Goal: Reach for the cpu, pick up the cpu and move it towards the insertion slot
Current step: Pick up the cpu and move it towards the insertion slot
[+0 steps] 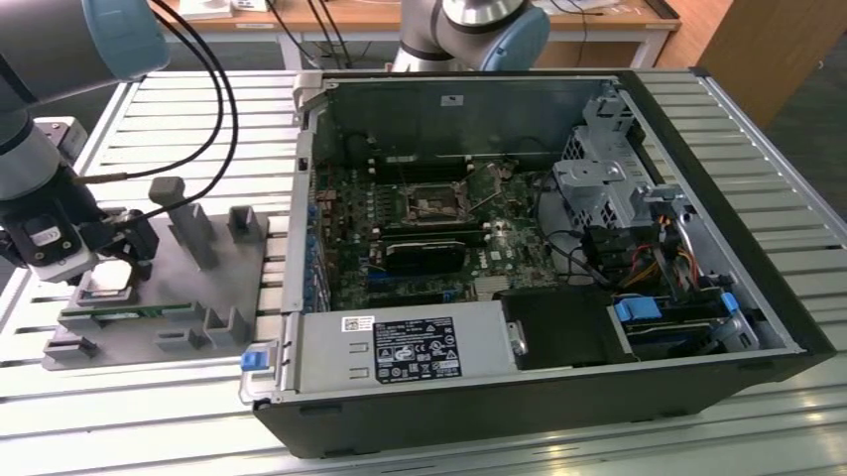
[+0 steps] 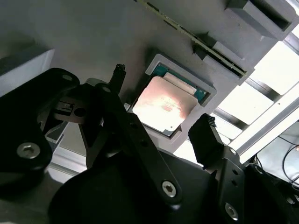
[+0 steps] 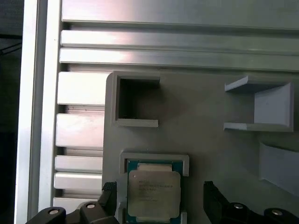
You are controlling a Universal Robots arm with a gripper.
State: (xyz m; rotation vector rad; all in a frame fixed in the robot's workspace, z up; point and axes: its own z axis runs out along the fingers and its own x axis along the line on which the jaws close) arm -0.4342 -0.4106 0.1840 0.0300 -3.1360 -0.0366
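Note:
My gripper should close on the CPU now. Its open fingers reach down beside both edges of the CPU, so they would hold the CPU.
The cpu (image 2: 163, 106) (image 3: 153, 192) (image 1: 111, 278) is a small square chip with a pale metal top, lying flat in the square recess of the grey plastic fixture (image 1: 185, 288) at the exterior view's left. My gripper (image 2: 161, 100) (image 3: 158, 196) (image 1: 82, 260) hangs just above it, open, with one black finger (image 2: 117, 77) on one side of the chip and the other finger (image 2: 205, 137) on the opposite side, neither touching it. The insertion slot (image 1: 433, 205) is the square metal-framed socket on the green motherboard inside the open computer case, well to the right in the exterior view.
The fixture has upright grey posts (image 1: 189, 223) and pockets (image 3: 135, 100) around the recess, and a green memory stick (image 1: 126, 315) lies along its near edge. The case walls (image 1: 307, 178) rise between fixture and motherboard. A second arm's base (image 1: 470, 30) stands behind the case on the slatted metal table (image 1: 159, 397).

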